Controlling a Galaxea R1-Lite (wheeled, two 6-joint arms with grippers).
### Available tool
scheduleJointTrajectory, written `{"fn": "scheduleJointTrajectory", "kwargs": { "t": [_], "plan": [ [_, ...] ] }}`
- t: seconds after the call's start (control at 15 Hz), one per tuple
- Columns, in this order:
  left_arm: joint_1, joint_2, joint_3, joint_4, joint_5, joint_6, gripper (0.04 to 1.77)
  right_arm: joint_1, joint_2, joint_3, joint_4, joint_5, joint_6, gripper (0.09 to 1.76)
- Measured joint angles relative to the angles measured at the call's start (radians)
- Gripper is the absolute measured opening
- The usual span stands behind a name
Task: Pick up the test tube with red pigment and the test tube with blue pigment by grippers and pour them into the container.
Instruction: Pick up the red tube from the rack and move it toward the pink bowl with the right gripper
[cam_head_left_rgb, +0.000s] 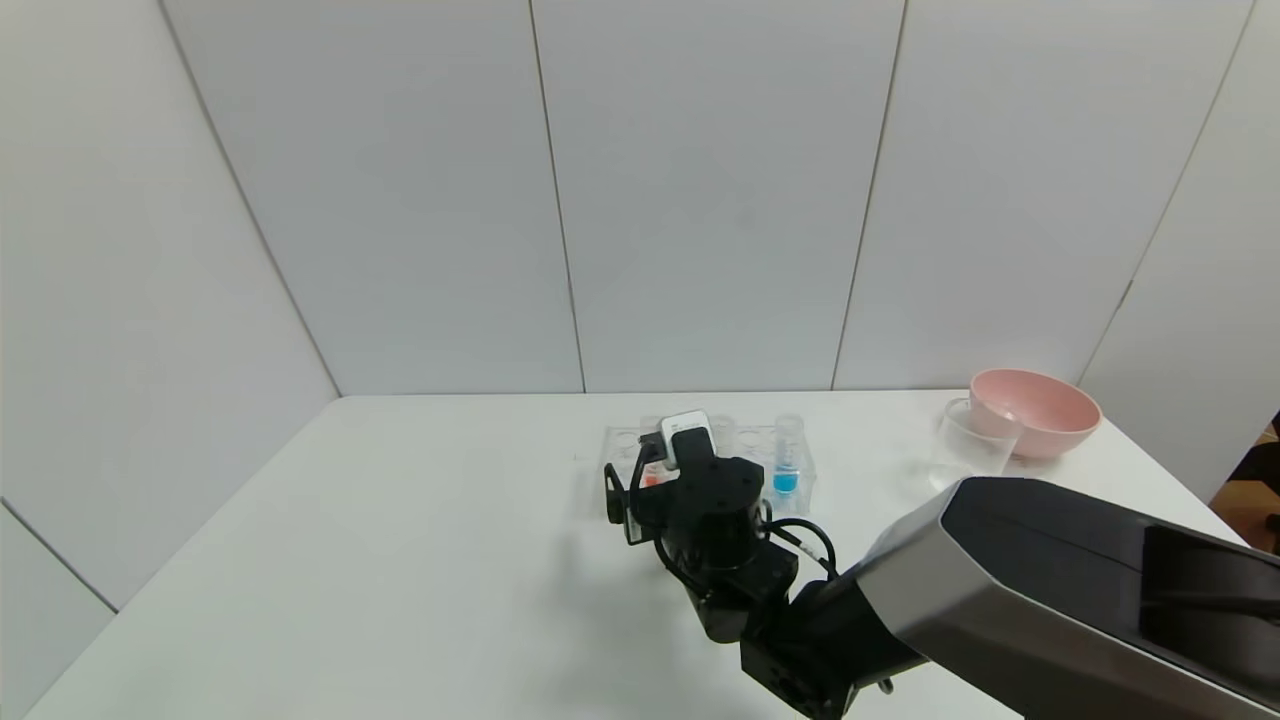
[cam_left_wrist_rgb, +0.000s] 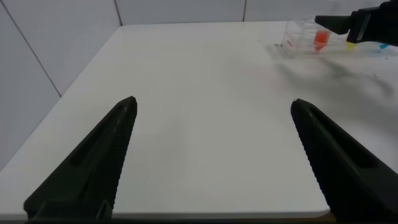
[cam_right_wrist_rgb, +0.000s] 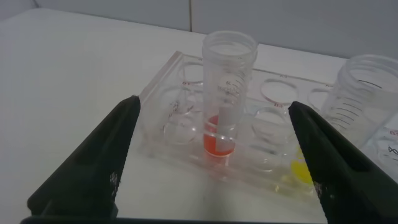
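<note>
My right gripper's fingers end short of the test tube's side (cam_right_wrist_rgb: 226, 93), so it moves forward, before it closes on the test tube with red pigment.
The test tube with red pigment (cam_right_wrist_rgb: 227, 81) stands upright in a clear tube rack (cam_right_wrist_rgb: 174, 74), its orange-red liquid at the bottom. My right gripper (cam_right_wrist_rgb: 213, 103) is open, one finger on each side of this tube, not touching it. In the head view the right gripper (cam_head_left_rgb: 640, 490) covers most of the red tube (cam_head_left_rgb: 652, 478). The test tube with blue pigment (cam_head_left_rgb: 787, 460) stands at the rack's right end. The clear glass container (cam_head_left_rgb: 970, 445) stands farther right. My left gripper (cam_left_wrist_rgb: 212, 101) is open and empty over the table's near left part, far from the rack (cam_left_wrist_rgb: 298, 37).
A pink bowl (cam_head_left_rgb: 1035, 410) sits behind the container at the back right. A tube with yellow liquid (cam_right_wrist_rgb: 364, 93) stands in the rack beside the red one. The right arm (cam_head_left_rgb: 1000, 580) crosses the table's near right. Walls close the back and sides.
</note>
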Motion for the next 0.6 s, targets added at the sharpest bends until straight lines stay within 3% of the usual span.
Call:
{"fn": "scheduleJointTrajectory", "kwargs": {
  "t": [0.6],
  "plan": [
    [0.0,0.0,0.0,0.0,0.0,0.0,1.76,-0.031,0.064,-0.119,0.024,0.032,-0.015,1.71]
  ]
}}
